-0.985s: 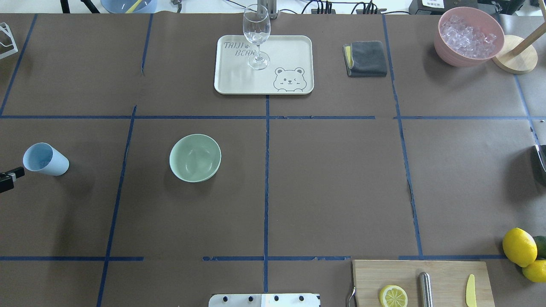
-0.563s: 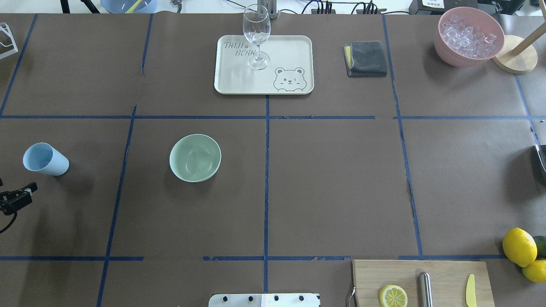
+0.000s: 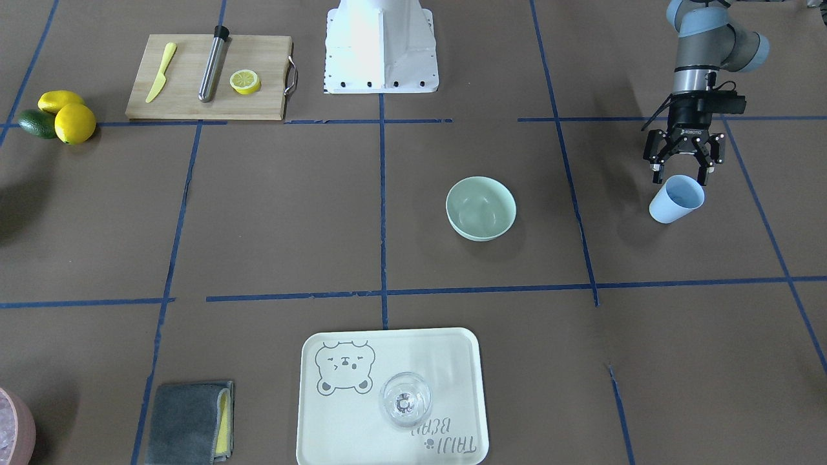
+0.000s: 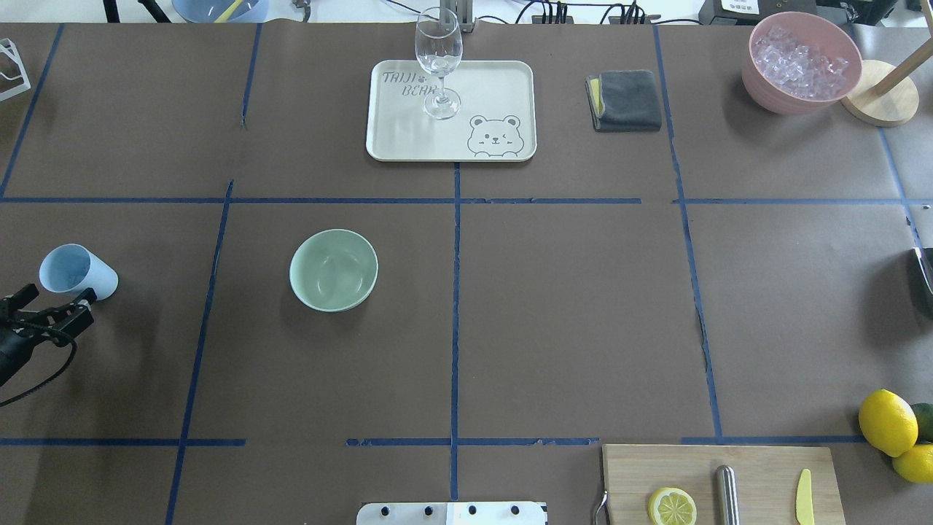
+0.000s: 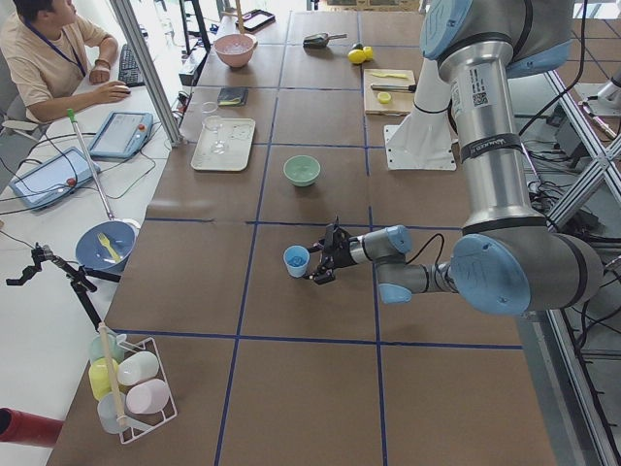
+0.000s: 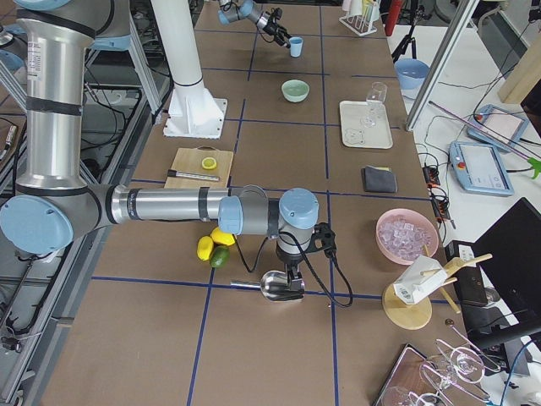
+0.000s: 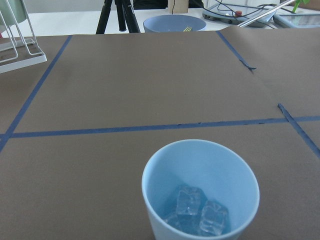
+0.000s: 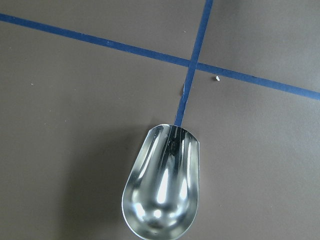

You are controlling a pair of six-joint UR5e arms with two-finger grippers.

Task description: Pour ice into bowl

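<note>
My left gripper should next hold the open cup upright by its outer sides, because there are loose ice cubes in it.
The light blue cup stands at the table's left and holds a few clear ice cubes, seen in the left wrist view. My left gripper is open, close to the cup on the robot's side, its fingers spread to either side. The mint-green bowl stands empty to the cup's right, but to its left in the front view. My right gripper hangs over a metal scoop at the table's right end; I cannot tell whether it is open or shut.
A pink container of crushed ice is at the back right. A tray with a wine glass and a grey cloth are at the back. A cutting board and lemons are at the front right.
My left gripper has come in from the left edge towards the light blue cup, and its open fingers now show beside it. Cup and bowl have not moved.
</note>
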